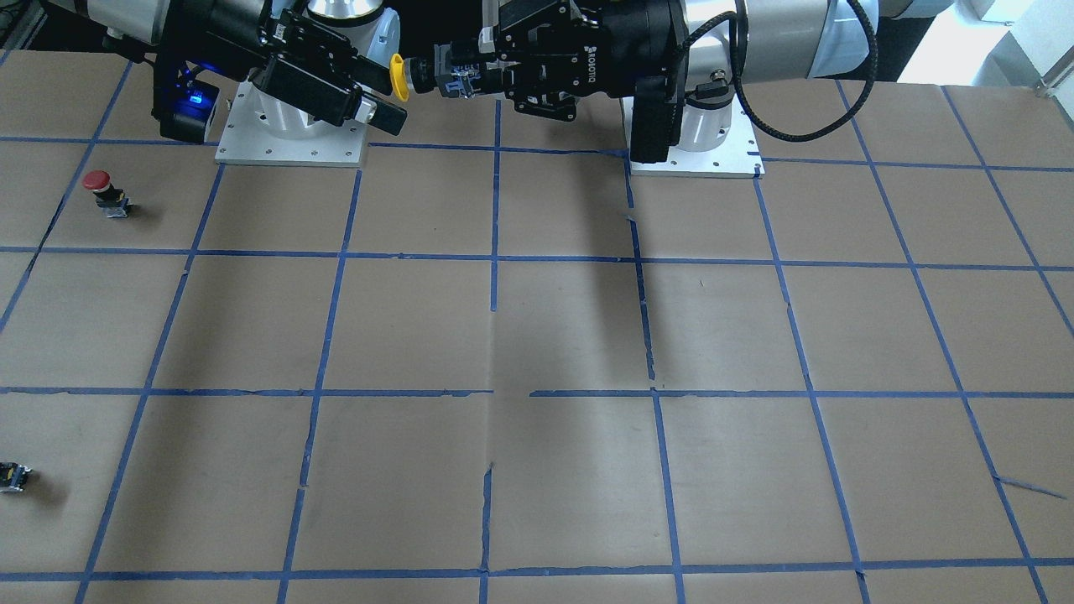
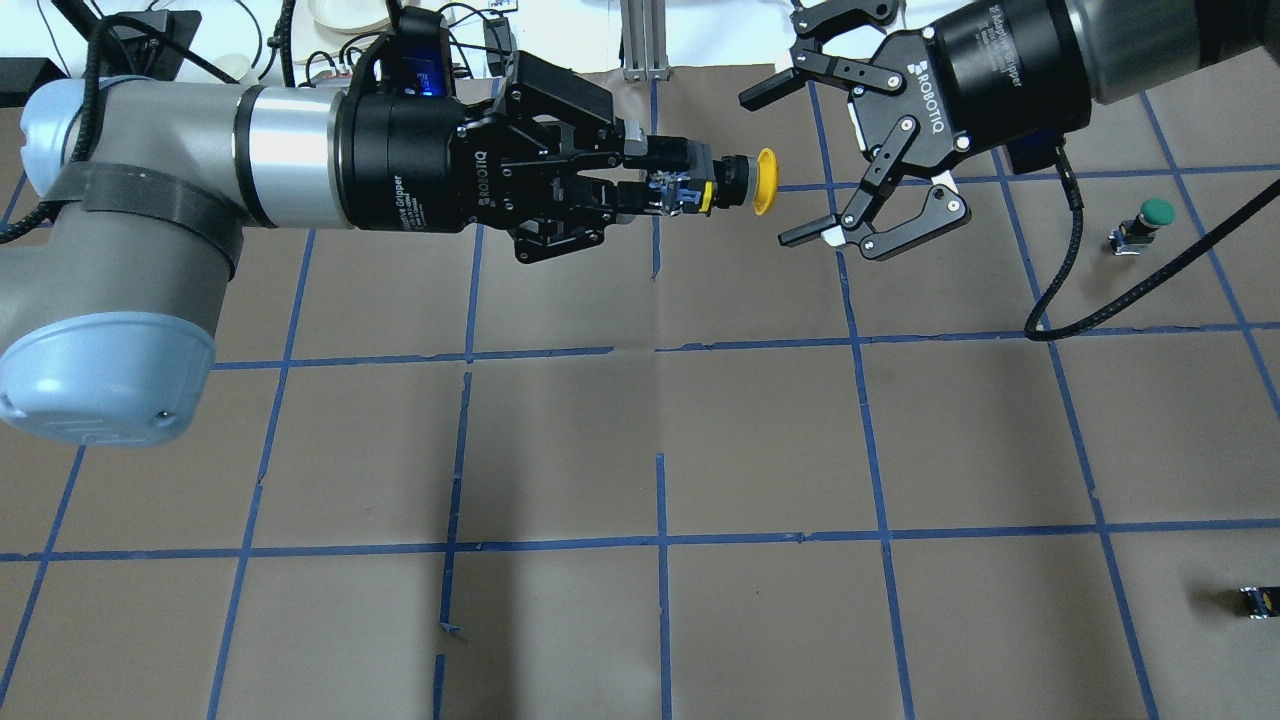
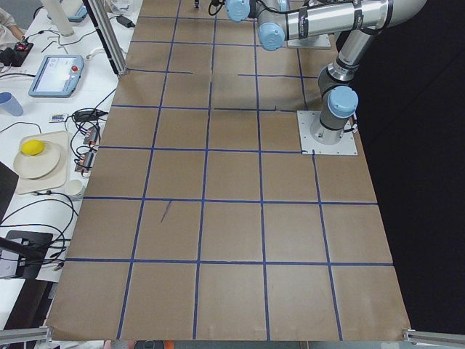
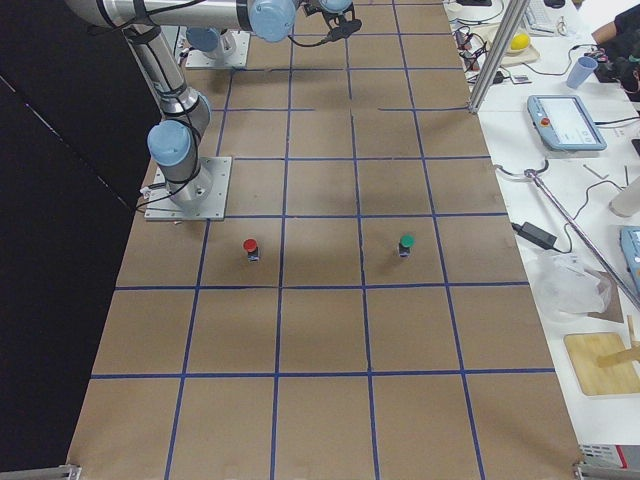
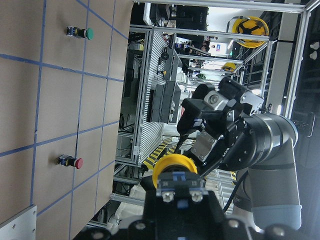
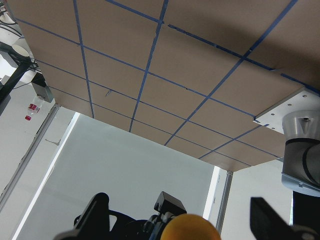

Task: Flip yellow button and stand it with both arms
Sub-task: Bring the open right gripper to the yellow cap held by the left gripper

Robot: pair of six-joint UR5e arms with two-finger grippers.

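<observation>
The yellow button's black-and-grey body [image 1: 455,75] should stay free to stand, so my right gripper should next pick up the button by its yellow cap [image 1: 400,77].
My left gripper [image 2: 655,178] is shut on the black-and-grey body of the yellow button [image 2: 764,182] and holds it sideways, high above the table, with the cap pointing at my right gripper. My right gripper [image 2: 790,168] is open, its two fingers spread on either side of the cap without touching it. The front view shows the same: the yellow button [image 1: 399,77] is held by the left gripper [image 1: 457,77], and the right gripper [image 1: 388,99] is just beside the cap. The left wrist view shows the yellow cap [image 5: 175,165]; the right wrist view shows it [image 6: 190,229] between the fingers [image 6: 270,222].
A red-capped button [image 1: 101,189] stands on the table on the robot's right side, and a green-capped button [image 2: 1146,222] stands further out. A small dark part [image 2: 1258,601] lies near the right edge. The arm bases [image 1: 292,126] stand on metal plates.
</observation>
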